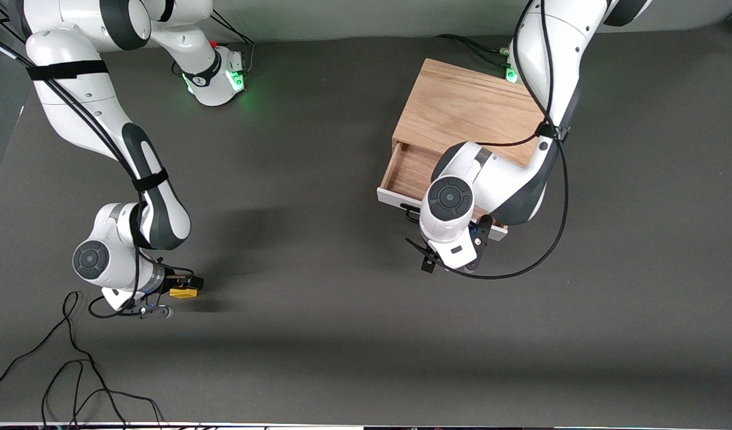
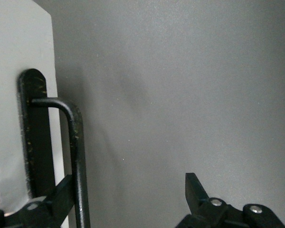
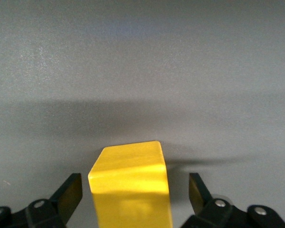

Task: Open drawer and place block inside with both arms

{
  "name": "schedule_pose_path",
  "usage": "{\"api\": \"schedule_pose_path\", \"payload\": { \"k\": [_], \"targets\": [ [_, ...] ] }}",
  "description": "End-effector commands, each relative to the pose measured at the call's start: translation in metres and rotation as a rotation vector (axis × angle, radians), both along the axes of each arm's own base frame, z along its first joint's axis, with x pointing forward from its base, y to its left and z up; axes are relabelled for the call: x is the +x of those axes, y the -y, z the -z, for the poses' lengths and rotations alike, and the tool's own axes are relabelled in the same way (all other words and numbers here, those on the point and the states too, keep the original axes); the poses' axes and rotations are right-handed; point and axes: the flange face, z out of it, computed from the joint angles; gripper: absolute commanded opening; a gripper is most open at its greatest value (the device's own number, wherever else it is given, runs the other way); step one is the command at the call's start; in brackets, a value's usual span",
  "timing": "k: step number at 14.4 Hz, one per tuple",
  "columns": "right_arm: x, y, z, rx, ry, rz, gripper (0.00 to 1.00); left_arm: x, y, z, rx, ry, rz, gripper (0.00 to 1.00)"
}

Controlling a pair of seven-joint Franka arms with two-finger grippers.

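Note:
My right gripper closes on the block next, since the yellow block (image 1: 182, 292) (image 3: 130, 185) sits deep between its open fingers and closing now would catch it.
The drawer (image 1: 409, 170) stands partly open from the oak cabinet (image 1: 461, 110), showing its wood interior. Its white front (image 2: 16, 95) carries the black wire handle (image 2: 76, 152). My left gripper (image 2: 128, 197) is open at the handle. The handle bar stands between the fingers, close against one finger (image 2: 57, 194). In the front view the left wrist (image 1: 452, 224) covers this gripper. The yellow block (image 1: 182, 292) rests on the table toward the right arm's end. My right gripper (image 3: 133, 194) is open around the block (image 3: 130, 185), with a gap on each side.
The table is a dark grey mat (image 1: 318, 310). Loose black cables (image 1: 73, 370) lie at the near corner by the right arm's end. A black cable (image 1: 551, 239) loops off the left arm beside the drawer.

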Motion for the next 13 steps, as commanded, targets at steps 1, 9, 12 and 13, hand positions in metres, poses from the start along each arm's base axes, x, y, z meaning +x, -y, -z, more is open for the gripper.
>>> {"api": "schedule_pose_path", "payload": {
  "k": [1, 9, 12, 13],
  "targets": [
    [0.002, 0.000, -0.002, -0.003, 0.016, -0.004, 0.90, 0.033, 0.008, -0.009, -0.064, 0.152, -0.014, 1.00],
    [0.006, 0.000, -0.013, -0.003, 0.028, -0.004, 0.52, 0.037, 0.008, -0.035, -0.053, 0.231, 0.050, 1.00],
    [0.018, -0.004, -0.039, 0.002, 0.028, -0.004, 0.50, 0.045, -0.036, -0.089, -0.010, 0.185, 0.084, 1.00],
    [0.022, -0.006, -0.054, 0.005, 0.014, -0.002, 0.49, 0.048, -0.063, -0.112, -0.009, 0.152, 0.114, 1.00]
  ]
}}
